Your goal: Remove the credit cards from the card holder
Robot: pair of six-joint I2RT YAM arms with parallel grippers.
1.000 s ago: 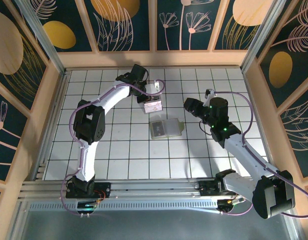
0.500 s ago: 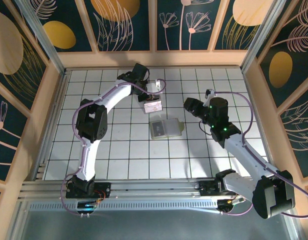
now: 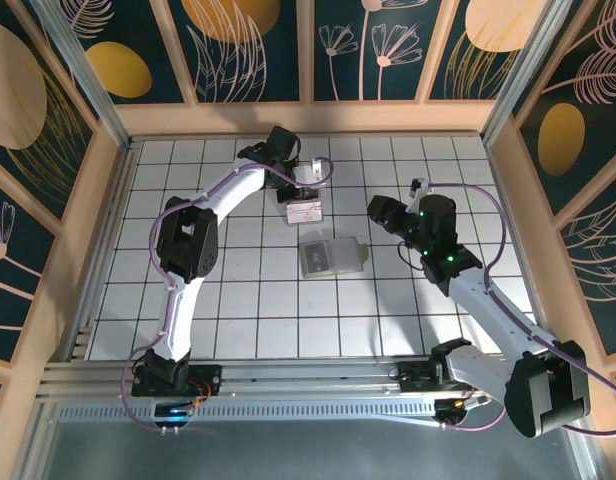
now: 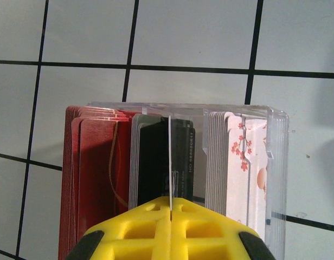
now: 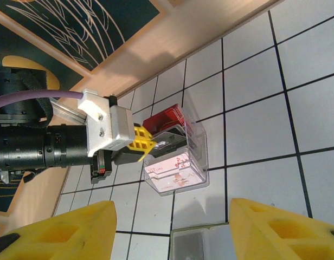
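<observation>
My left gripper opens now, since the thin credit card (image 4: 169, 151) stands upright over the black stack, between the red and white-pink stacks.
The card holder (image 3: 333, 257) lies open on the tiles, olive-edged and pale inside, with a dark grey patch in its left half. Its top edge also shows in the right wrist view (image 5: 210, 241). My left gripper (image 4: 169, 208) is shut on a thin credit card (image 4: 169, 151) seen edge-on. It holds the card upright over the black stack in a clear box (image 4: 275, 162). From above, the left gripper (image 3: 304, 193) sits at the box's far side. My right gripper (image 5: 172, 233) is open and holds nothing, hovering right of the holder (image 3: 380, 210).
The clear box (image 3: 305, 211) stands one tile behind the holder and contains red, black and white-pink card stacks (image 5: 175, 170). A wooden wall (image 3: 308, 118) closes the back, and side walls run along both edges of the tiled floor.
The left arm has shifted slightly, bringing the pinched card closer over the box. The right arm and the card holder have not moved.
</observation>
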